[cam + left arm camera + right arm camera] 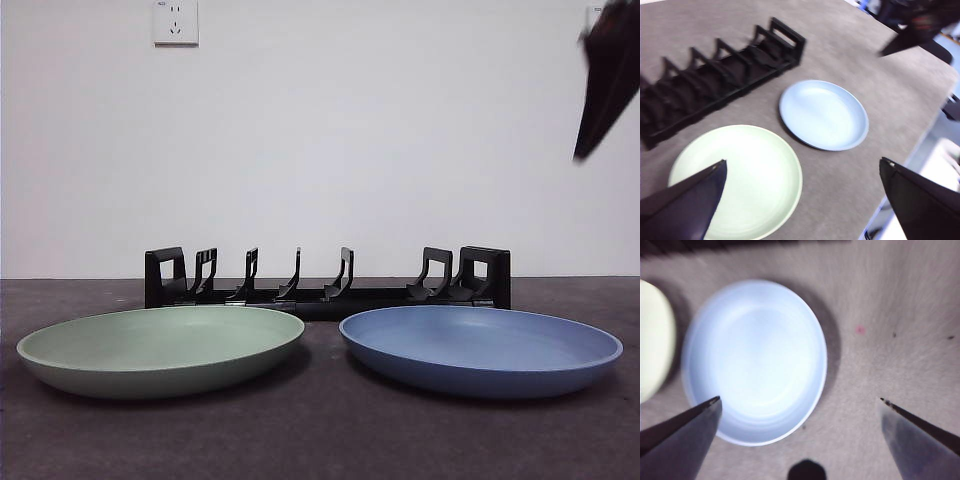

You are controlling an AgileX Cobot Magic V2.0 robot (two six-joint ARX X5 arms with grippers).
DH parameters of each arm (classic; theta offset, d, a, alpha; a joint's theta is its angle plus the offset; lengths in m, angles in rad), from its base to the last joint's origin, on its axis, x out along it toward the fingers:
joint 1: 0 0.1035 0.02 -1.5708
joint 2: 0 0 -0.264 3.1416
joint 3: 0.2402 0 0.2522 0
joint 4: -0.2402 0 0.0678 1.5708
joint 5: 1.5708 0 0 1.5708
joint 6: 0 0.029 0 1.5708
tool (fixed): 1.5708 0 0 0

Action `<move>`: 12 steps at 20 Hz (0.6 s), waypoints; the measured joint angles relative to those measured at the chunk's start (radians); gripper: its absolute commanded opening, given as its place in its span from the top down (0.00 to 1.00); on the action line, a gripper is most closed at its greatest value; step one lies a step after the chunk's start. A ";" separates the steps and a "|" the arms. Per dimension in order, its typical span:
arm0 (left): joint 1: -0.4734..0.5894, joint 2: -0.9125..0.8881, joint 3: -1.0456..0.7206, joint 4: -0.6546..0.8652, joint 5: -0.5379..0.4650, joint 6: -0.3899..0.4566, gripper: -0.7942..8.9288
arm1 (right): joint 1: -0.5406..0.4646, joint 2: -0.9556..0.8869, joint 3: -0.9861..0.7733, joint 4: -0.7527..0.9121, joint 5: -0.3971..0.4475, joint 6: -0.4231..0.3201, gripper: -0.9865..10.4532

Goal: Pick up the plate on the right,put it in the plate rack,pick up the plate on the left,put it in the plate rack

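The blue plate is spread wide, so my right gripper will next grab it by its thin raised rim [612,345] on the side away from the green plate [160,348].
A blue plate [480,348] lies on the right of the table and a green plate [160,348] on the left. Behind them stands the black plate rack [325,280], with no plate in it. My right gripper [799,399] hovers open above the blue plate [755,360], high over its near edge; in the front view it shows as a dark tip [603,85] at the top right corner. High over the green plate [740,180], my left gripper [802,161] is open, looking down on the blue plate [823,115] and the rack [720,75].
The table has a grey-brown felt top [320,440], and its near edge [920,145] runs close beside the blue plate. A white wall with a socket [176,22] stands behind the rack. The right arm [920,25] shows dark and blurred in the left wrist view.
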 measured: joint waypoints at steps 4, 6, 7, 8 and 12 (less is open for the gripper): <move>-0.061 0.046 0.000 0.006 0.000 0.050 0.36 | 0.059 0.143 0.000 0.053 0.055 0.003 0.48; -0.085 0.060 0.000 0.031 0.000 0.067 0.36 | 0.085 0.197 0.000 0.084 0.074 0.003 0.55; -0.095 0.066 0.000 0.047 0.000 0.075 0.36 | 0.097 0.220 0.000 0.100 0.081 0.003 0.56; -0.103 0.072 0.000 0.056 0.000 0.085 0.36 | 0.107 0.241 0.000 0.113 0.089 0.004 0.56; -0.125 0.085 0.000 0.074 -0.009 0.109 0.36 | 0.124 0.305 0.000 0.142 0.108 0.018 0.56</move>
